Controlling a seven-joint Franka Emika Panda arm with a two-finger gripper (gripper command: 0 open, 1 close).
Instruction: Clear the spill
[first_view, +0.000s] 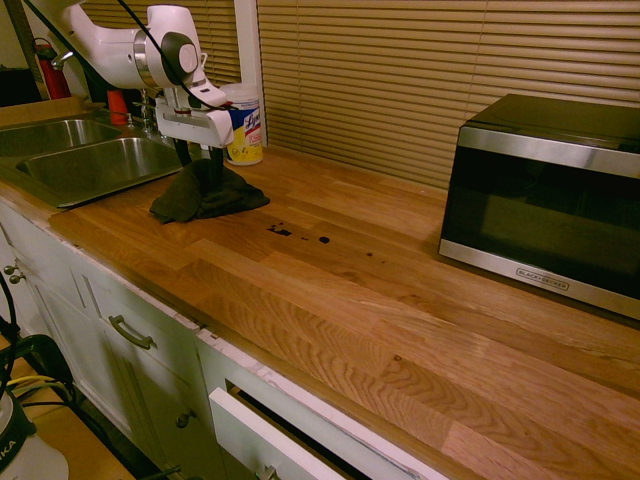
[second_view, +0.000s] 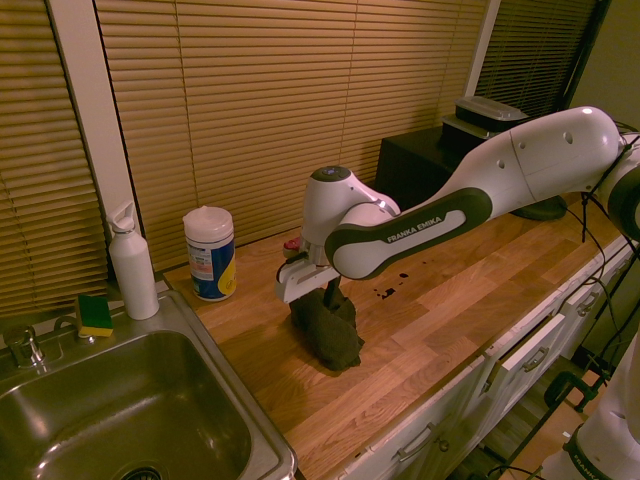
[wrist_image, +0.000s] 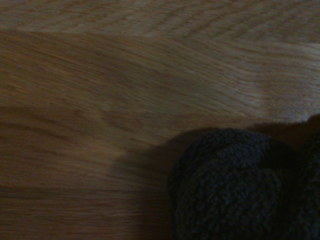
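Note:
My gripper grips the cloth by its raised top (first_view: 203, 171) next, where folds stand up, since the cloth's outer edges lie slack on the counter.
The spill (first_view: 281, 231) is a short line of small dark blotches and drops on the wooden counter, also seen in the second exterior view as the spill (second_view: 386, 293). A crumpled dark cloth (first_view: 195, 203) lies just to the sink side of it, a little apart from the drops. My gripper (first_view: 200, 172) points straight down onto the cloth (second_view: 332, 338). Its dark fingers stand open, pressed into the raised top of the fabric. The wrist view shows the cloth (wrist_image: 235, 185) close up over bare wood; no drops appear there.
A steel sink (first_view: 90, 165) lies beyond the cloth. A wipes canister (first_view: 246, 128) stands against the blinds, and a white bottle (second_view: 132, 265) and sponge (second_view: 95, 315) sit by the sink. A microwave (first_view: 545, 195) fills the counter's far end. A drawer (first_view: 275, 440) below stands ajar.

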